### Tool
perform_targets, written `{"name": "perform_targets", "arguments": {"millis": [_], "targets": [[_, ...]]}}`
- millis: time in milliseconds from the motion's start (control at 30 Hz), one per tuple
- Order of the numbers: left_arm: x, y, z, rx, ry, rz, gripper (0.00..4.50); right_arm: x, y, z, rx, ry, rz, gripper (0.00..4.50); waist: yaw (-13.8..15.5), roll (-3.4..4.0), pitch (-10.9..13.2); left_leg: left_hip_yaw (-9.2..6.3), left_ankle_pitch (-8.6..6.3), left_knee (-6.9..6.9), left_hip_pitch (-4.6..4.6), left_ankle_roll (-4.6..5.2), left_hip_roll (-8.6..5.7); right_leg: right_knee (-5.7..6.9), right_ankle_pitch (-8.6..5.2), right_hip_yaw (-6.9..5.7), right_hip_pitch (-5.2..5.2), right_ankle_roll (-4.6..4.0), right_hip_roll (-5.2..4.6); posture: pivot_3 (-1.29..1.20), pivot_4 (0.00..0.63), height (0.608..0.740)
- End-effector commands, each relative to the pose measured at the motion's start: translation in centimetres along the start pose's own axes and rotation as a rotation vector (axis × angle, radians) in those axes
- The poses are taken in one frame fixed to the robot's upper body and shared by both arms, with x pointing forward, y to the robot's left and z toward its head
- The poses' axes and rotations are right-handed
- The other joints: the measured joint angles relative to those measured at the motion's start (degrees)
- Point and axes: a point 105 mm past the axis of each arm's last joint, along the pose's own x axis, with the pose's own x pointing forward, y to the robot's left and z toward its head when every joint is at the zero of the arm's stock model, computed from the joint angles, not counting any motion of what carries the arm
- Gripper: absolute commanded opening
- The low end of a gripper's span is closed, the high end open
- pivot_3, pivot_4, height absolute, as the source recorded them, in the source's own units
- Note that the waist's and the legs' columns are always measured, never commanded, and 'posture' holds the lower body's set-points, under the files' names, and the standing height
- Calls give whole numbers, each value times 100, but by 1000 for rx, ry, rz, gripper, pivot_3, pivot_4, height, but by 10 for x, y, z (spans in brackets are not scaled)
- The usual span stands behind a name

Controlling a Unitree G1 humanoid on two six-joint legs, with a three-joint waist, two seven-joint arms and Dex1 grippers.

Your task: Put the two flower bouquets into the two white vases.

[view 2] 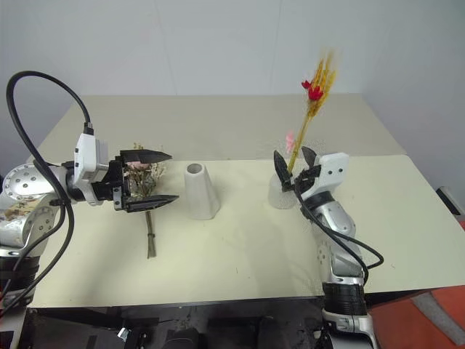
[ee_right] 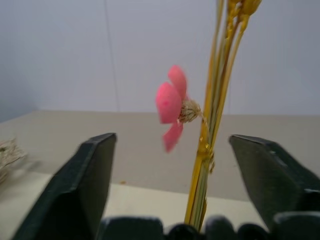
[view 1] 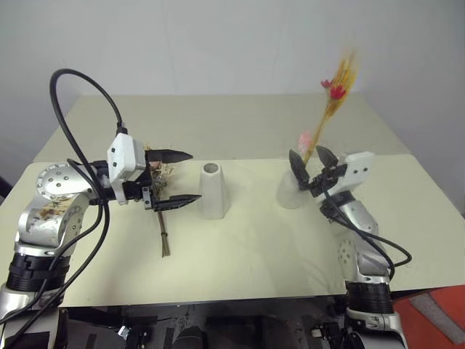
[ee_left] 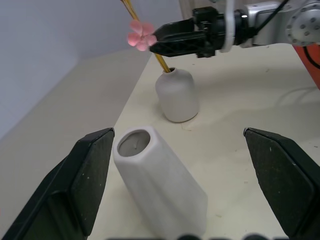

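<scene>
Brittle dried blooms fan out at the bouquet's bushy end, so the left gripper next needs to take hold of the bouquet's stems just below the blooms.
The thin yellow-orange spray (view 2: 311, 109) with red and pink blossoms stands upright in the squat white vase (view 2: 280, 193) at the table's right. My right gripper (view 2: 294, 155) is open just above the vase mouth. Its fingers (ee_right: 87, 185) stand on either side of the stem (ee_right: 204, 155) without touching it. The taller tapered vase (view 2: 199, 193) stands empty mid-table. My left gripper (view 1: 195, 176) is open, level, pointing at the tall vase (ee_left: 160, 180) from its left. The bushy dried bouquet (view 2: 145, 182) lies flat on the table under and behind the left gripper.
The cream table (view 1: 247, 254) has a seam across its middle, and its back half (view 1: 232, 123) is bare. A black cable (view 1: 69, 109) loops above my left arm. An orange-red patch of floor (view 1: 436, 320) shows past the front right corner.
</scene>
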Motion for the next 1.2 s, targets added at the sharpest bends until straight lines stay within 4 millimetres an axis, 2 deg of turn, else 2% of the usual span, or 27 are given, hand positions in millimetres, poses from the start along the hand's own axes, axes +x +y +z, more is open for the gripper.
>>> {"name": "perform_targets", "arguments": {"millis": [33,133,167,267,467,600,733,867,1000,1200], "targets": [[-4,11,7,28,-2,122,4500,-12,6,21,-29,-21,66,4472,3,0,0,0,0,1,1,0,0,0,0,0,1,0,0,0,150,740],[-7,29,-5,6,149,334,4500,-23,0,20,-73,114,77,4472,15,0,0,0,0,2,3,0,0,0,0,1,2,0,0,0,150,740],[-11,29,-11,-3,240,371,4500,-28,-3,23,-104,158,93,4472,14,0,0,-1,0,2,3,0,1,0,0,1,2,1,1,0,150,740],[-18,25,-18,-98,373,450,4500,-43,-11,38,-196,257,151,4472,12,-1,0,0,0,-2,1,0,0,0,-2,2,0,2,1,0,150,740],[-27,21,-27,-432,596,668,4500,-62,-21,69,-311,387,298,4472,105,-7,0,-6,0,5,6,1,-1,-6,-14,-3,16,23,3,0,150,740],[-42,27,-42,-534,639,843,4500,-73,-13,80,-335,436,427,4472,98,-10,-2,-6,-1,2,11,1,-3,-8,-10,3,19,17,5,0,150,740],[-50,20,-65,-623,654,950,4500,-76,-13,79,-342,459,464,4472,112,-12,-4,-7,-1,2,10,1,-2,-8,-5,4,17,7,6,0,150,740],[-40,5,-91,-756,667,959,4500,-70,-16,76,-349,463,439,4472,155,-15,-5,-6,0,10,9,0,-5,-7,-4,2,20,6,0,0,150,740],[-19,4,-95,-849,609,936,4500,-69,-10,80,-369,442,447,4472,209,-16,-5,-9,0,11,5,0,-6,-9,-3,-2,20,5,0,0,150,740],[-12,-2,-114,-943,657,934,4500,-71,-11,86,-392,422,410,4472,213,-18,-7,-7,0,11,5,0,-10,-9,-3,2,20,3,-4,0,150,740]]}}
